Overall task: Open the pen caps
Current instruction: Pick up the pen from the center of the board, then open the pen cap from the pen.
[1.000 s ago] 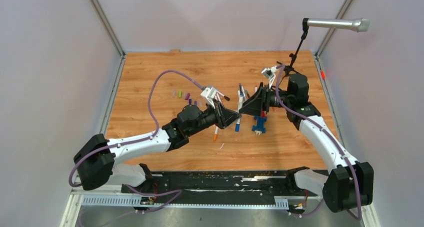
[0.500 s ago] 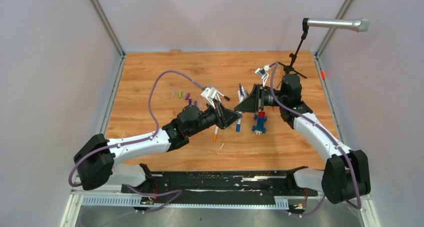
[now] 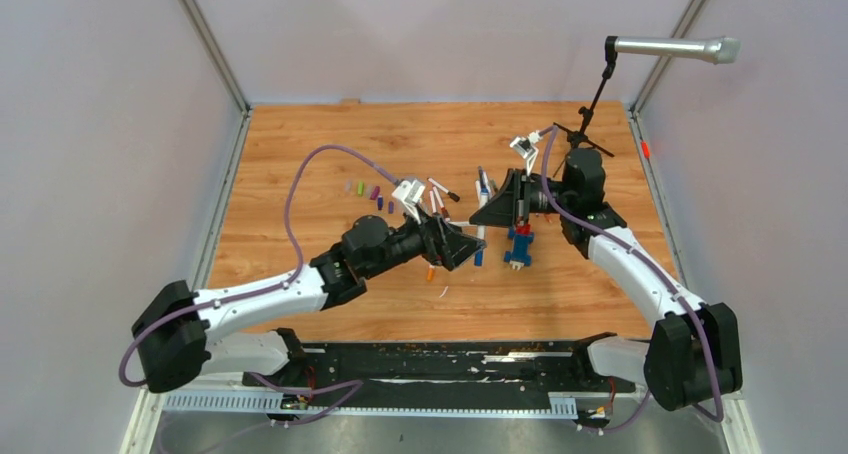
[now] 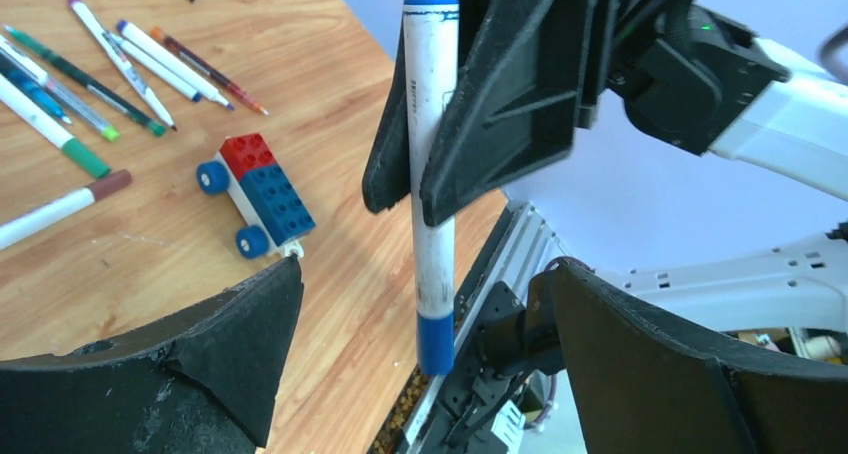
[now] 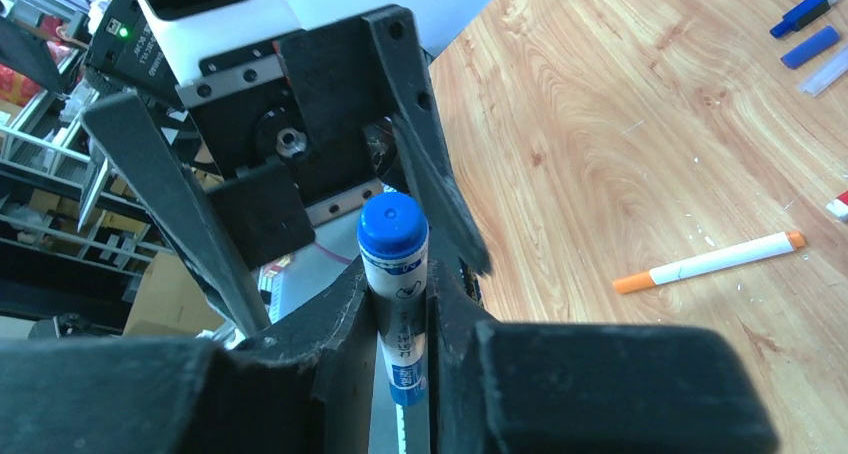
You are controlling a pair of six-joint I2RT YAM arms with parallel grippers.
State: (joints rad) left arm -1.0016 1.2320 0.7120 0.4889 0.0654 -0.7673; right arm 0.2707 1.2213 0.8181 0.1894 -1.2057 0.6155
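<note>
The body of the pen is left for my right gripper. My left gripper will next grab the pen's blue cap end (image 3: pixel 479 258) (image 4: pixel 435 347) to open the cap.
A white pen (image 4: pixel 432 174) with blue ends hangs above the table, and my right gripper (image 5: pixel 400 304) is shut on its barrel. The pen's blue cap end (image 4: pixel 436 342) lies between the wide-open fingers of my left gripper (image 4: pixel 425 274), touching neither. From above, the left gripper (image 3: pixel 466 248) and the right gripper (image 3: pixel 480 216) meet at mid-table around the pen (image 3: pixel 480 236). Several loose green and purple pen caps (image 3: pixel 375 192) lie in a row on the left of the table. Blue and purple ones (image 5: pixel 810 46) show in the right wrist view.
A blue-and-red block car (image 4: pixel 255 189) stands on the wood beside the grippers. Several uncapped pens (image 4: pixel 120 64) lie fanned out behind it. An orange-tipped pen (image 5: pixel 710 262) lies nearer the front. A microphone stand (image 3: pixel 598 94) rises at the back right.
My right gripper moved left and shut on the pen. My left gripper then opened, let go of the pen and drew back a little toward the front.
</note>
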